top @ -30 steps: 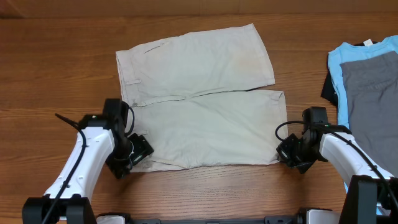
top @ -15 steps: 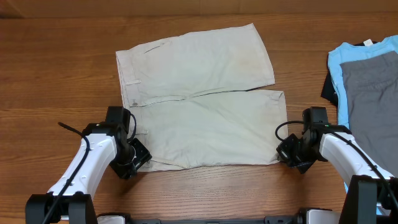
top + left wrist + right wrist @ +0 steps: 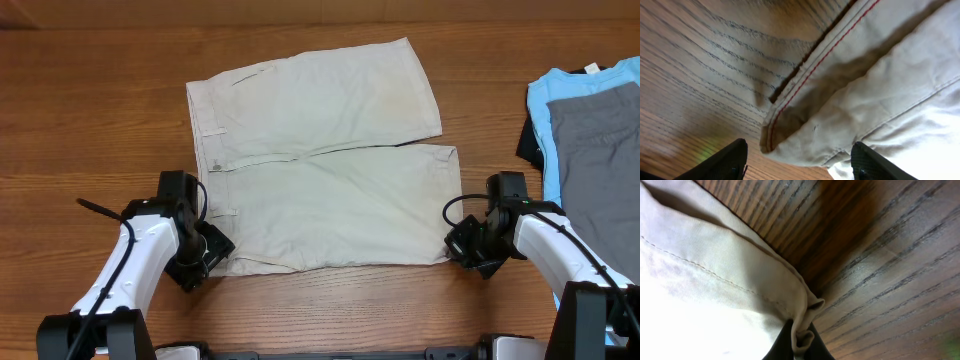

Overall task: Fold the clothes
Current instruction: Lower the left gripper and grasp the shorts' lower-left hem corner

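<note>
The near edge of the beige shorts is to be folded over the far edge, so the left gripper will next grab the shorts at the near waistband corner.
The clothes, beige shorts, lie flat on the wooden table with the waistband to the left and both legs pointing right. My left gripper sits at the near-left waistband corner, its black fingers spread wide on either side of the cloth, nothing pinched. At the near-right hem corner, my right gripper is shut on a bunched fold of the shorts' hem.
A light blue T-shirt with a grey garment on top lies at the right edge, a dark piece beside it. Bare wooden table surrounds the shorts.
My left arm has slid left and slightly nearer along the waistband corner, and its jaws narrowed then widened again. The right arm and the shorts have stayed still.
</note>
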You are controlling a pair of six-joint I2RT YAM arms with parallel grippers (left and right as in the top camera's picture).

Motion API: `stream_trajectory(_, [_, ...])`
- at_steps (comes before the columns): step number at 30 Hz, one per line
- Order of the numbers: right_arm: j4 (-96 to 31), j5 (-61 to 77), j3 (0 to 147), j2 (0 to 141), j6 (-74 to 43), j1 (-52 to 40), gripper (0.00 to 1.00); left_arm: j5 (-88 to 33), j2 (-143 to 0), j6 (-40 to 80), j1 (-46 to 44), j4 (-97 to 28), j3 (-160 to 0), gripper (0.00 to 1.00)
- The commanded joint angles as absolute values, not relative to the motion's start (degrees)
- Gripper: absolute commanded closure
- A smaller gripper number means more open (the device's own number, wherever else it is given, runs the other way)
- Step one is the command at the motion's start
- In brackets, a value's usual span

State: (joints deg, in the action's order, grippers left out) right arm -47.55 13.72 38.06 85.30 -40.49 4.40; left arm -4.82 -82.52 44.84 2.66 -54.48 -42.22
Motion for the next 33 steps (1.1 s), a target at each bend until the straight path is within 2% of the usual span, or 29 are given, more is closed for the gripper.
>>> stream_trajectory(1, [-46.7,12.05,37.08,85.95,-40.56,4.23,0.96,-3.46,-82.0,43.66,2.98,-54.11,-41.43,0.3])
stream_trajectory(12, [-46.72,12.05,37.08,85.95,-40.56,4.23,0.96,-4.67,-82.0,43.72,2.98,-48.16,-36.01,0.28])
stream_trajectory(18, [-46.72,12.05,37.08,85.95,-40.56,4.23,0.96,-3.92,-82.02,43.7,2.98,-46.24,-35.35,0.43])
stream_trajectory(30, [-46.7,12.05,37.08,85.95,-40.56,4.23,0.95,-2.35,-82.02,43.75,2.98,-45.8,-35.09,0.43])
stream_trajectory(32, [-46.68,12.03,37.08,85.95,-40.56,4.23,0.96,-2.37,-82.02,43.75,2.98,-45.78,-35.07,0.48])
stream_trajectory(33, [-46.68,12.03,37.08,85.95,-40.53,4.23,0.96,-2.44,-82.02,43.72,2.98,-45.82,-35.07,0.55])
